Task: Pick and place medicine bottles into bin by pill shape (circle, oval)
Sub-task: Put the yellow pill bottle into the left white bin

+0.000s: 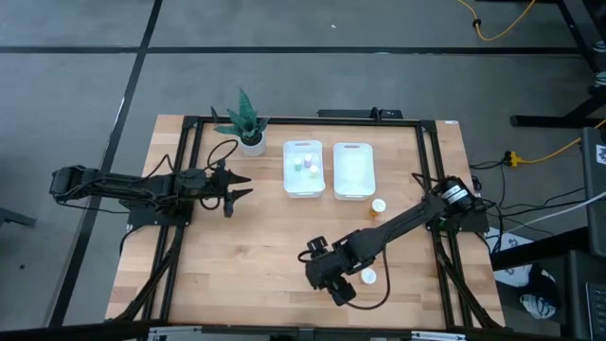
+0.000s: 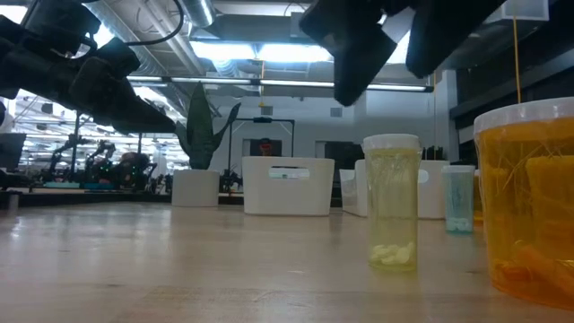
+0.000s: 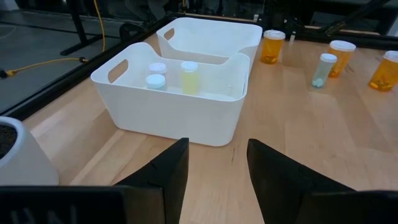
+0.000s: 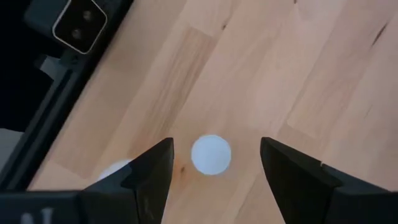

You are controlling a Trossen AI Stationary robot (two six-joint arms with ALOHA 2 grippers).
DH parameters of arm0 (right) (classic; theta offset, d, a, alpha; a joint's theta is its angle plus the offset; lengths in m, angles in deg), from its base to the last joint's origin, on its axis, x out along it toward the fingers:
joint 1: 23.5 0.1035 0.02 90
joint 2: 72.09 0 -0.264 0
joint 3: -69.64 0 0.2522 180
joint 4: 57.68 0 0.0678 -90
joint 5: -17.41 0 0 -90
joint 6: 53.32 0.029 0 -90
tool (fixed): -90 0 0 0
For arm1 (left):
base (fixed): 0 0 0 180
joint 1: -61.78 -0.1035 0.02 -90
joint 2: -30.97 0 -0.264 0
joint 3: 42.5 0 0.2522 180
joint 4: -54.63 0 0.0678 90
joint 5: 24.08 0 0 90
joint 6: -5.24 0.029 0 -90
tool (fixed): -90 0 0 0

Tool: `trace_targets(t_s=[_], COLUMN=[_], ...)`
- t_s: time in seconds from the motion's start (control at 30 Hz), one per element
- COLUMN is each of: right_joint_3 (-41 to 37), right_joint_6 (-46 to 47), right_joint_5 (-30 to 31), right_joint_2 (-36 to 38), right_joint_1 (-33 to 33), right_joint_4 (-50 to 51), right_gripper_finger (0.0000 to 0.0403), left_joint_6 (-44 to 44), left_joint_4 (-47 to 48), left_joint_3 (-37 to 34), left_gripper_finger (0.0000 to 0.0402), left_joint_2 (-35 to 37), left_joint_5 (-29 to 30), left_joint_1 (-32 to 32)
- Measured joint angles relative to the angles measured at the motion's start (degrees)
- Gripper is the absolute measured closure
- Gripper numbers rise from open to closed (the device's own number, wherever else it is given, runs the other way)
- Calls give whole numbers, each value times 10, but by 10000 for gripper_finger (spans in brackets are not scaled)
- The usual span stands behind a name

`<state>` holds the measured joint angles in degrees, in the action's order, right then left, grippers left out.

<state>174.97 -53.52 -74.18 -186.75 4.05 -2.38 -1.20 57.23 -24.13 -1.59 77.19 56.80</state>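
Note:
My right gripper should go lower first, because its fingers are above the small white cap and would miss it if they closed now.
My right gripper (image 4: 214,171) is open near the table's near edge (image 1: 339,284), fingers pointing down. They stand on either side of a bottle's white cap (image 4: 211,154) below them and do not touch it. In the low view this gripper (image 2: 390,36) hangs above a pale yellow-green bottle (image 2: 392,202) standing upright. A second white cap (image 4: 115,169) shows partly behind one finger. My left gripper (image 1: 237,188) is open and empty, level above the table, left of the bins (image 3: 214,168). The left bin (image 3: 168,112) holds three small bottles (image 3: 189,76). Other bottles (image 3: 322,70) stand in front of the bins.
Two white bins stand side by side at the table's far middle (image 1: 303,189), (image 1: 352,191); the right one shows nothing inside. A potted green plant (image 1: 248,123) stands left of them. An amber bottle (image 2: 529,206) and a small pale one (image 2: 458,199) stand near the low camera.

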Motion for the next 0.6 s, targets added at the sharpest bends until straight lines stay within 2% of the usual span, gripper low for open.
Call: trace_targets(t_s=[0.6], right_joint_3=[-1], right_joint_6=[11], right_joint_5=[5], right_joint_2=[-43], right_joint_1=[-4], right_joint_4=[9], right_gripper_finger=[162], left_joint_6=[0], left_joint_4=[0], left_joint_3=[0], left_gripper_finger=[247], left_joint_2=[0], left_joint_5=[0], left_joint_1=[0])
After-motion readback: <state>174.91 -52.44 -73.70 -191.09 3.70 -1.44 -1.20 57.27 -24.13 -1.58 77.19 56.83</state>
